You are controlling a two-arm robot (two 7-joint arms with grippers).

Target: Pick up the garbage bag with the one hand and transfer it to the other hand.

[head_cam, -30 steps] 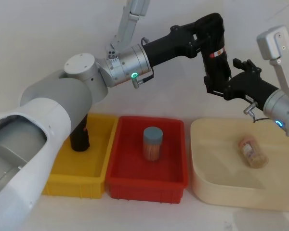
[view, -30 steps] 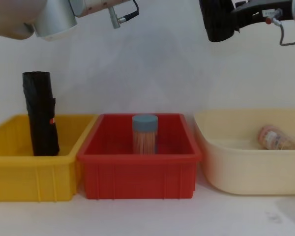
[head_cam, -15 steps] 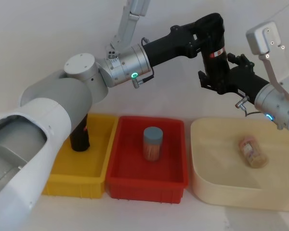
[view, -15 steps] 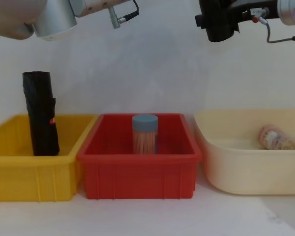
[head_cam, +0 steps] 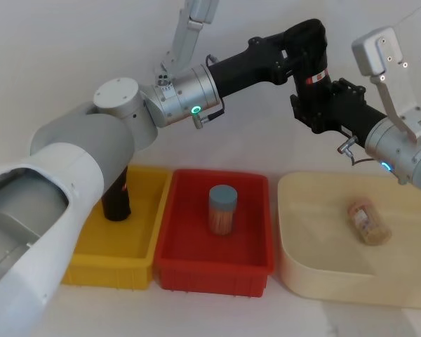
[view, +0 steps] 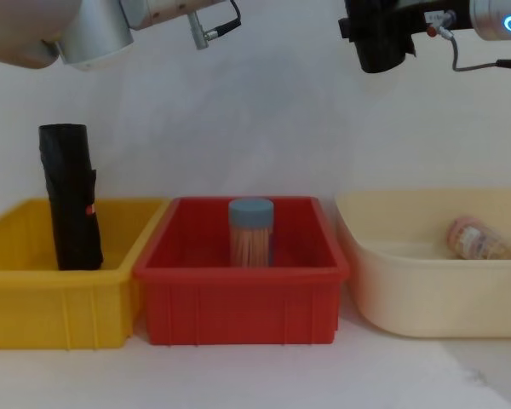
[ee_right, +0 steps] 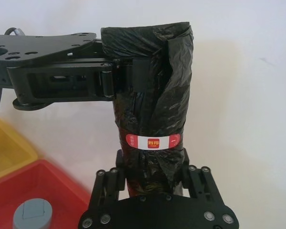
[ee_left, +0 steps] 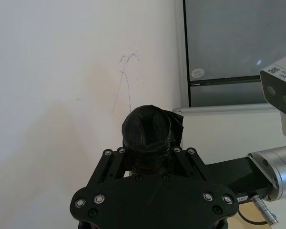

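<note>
My right gripper should next take the garbage bag (ee_right: 152,95) over from my left gripper, so it should grab the bag by its end (ee_right: 151,171) beside the red label.
The garbage bag (head_cam: 314,88) (ee_right: 152,95) (ee_left: 148,136) (view: 381,49), a black roll with a red label, hangs upright high above the bins. My left gripper (head_cam: 309,50) (ee_right: 133,71) (ee_left: 148,157), on the wrist with the green ring, is shut on its upper part. My right gripper (head_cam: 324,114) (ee_right: 150,172) (view: 376,25), on the wrist with the blue ring, has come in from the right. It is shut on the roll's lower end, with a finger pressed to each side, just under the label.
A second black roll (head_cam: 116,200) (view: 71,196) stands in the yellow bin (head_cam: 137,270). A blue-lidded toothpick jar (head_cam: 222,209) stands in the red bin (head_cam: 214,274). Another jar (head_cam: 368,221) lies in the cream tub (head_cam: 351,288).
My right gripper moved left and up until its fingers flank the roll's lower end. The left arm and the roll stayed still.
</note>
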